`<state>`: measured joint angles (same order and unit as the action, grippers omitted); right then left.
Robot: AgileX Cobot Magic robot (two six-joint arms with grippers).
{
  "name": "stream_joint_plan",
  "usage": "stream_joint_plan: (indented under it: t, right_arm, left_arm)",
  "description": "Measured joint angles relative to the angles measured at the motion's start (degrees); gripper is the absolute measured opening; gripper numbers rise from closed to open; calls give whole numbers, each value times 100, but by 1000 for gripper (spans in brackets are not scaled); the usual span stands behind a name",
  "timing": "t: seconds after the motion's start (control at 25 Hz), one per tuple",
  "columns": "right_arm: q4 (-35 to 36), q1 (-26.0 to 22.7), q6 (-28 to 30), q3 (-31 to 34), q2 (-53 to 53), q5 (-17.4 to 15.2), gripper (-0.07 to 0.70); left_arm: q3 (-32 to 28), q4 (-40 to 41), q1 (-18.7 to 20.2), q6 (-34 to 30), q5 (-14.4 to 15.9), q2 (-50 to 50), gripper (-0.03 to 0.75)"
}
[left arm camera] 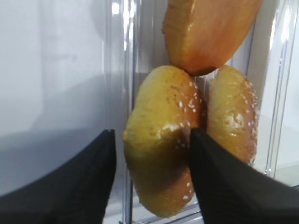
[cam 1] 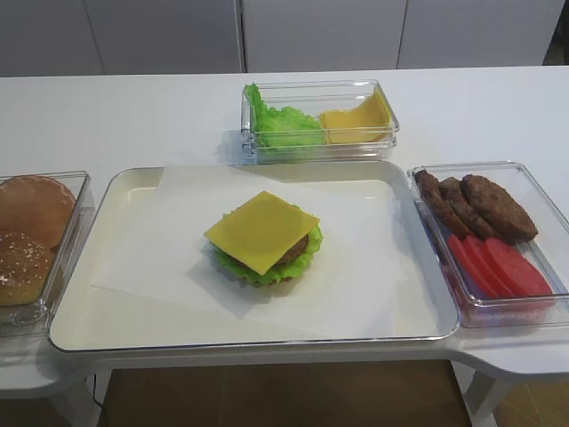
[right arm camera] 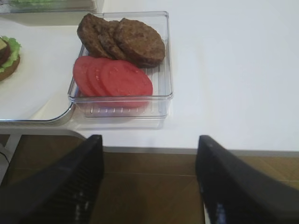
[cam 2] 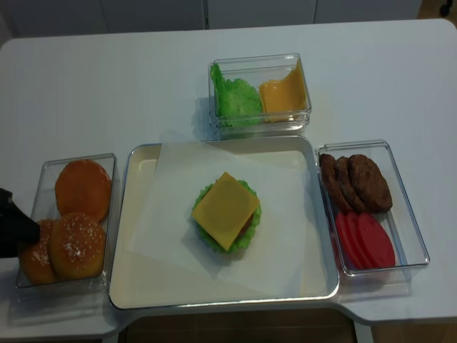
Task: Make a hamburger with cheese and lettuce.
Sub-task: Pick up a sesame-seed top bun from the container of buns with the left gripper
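My left gripper is to grab the sesame-seeded bun across its upturned edge (cam 2: 36,250) next, because another sesame bun (cam 2: 78,246) and the bin's side crowd that bun.
The hamburger (cam 1: 264,238) stands mid-tray as an open stack, with the frilly lettuce (cam 1: 267,271) on the bottom bun. A brown patty lies on the lettuce, and the square yellow cheese (cam 1: 260,229) lies on top. My left gripper (left arm camera: 152,132) is open and straddles a sesame bun (left arm camera: 163,140) in the left bin (cam 2: 113,214). Its right finger (left arm camera: 219,177) touches that bun, wedged against a second sesame bun (left arm camera: 231,116). The left finger (left arm camera: 88,182) stands a small gap away. My right gripper (right arm camera: 149,138) hangs open and empty off the table's front edge.
A plain bun (cam 2: 83,187) fills the far end of the left bin. A bin (cam 1: 384,135) at the back holds heaped lettuce and cheese slices. A bin (cam 1: 533,182) on the right holds patties and tomato slices. White paper (cam 1: 160,258) covers the tray (cam 1: 80,329).
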<state>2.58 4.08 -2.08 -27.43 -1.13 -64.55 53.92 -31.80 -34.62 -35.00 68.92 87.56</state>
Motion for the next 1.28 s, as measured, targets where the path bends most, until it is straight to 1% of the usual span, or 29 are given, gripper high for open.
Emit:
stream_joint_plan:
  t: [0.2,0.6,0.84,1.28]
  right_arm:
    - [0,0,0,0,0,0,468]
    - [0,0,-20,0,0,0,468]
    - [0,0,-20,0,0,9,468]
    - [0,0,-20,0,0,9,468]
  left_arm:
    - [12,0,0,0,21,0,335]
    - [34,-12,-4,0,21,0,279]
    - [34,-24,-4,0,21,0,260]
    - [34,-24,-4,-12,34,-121,251]
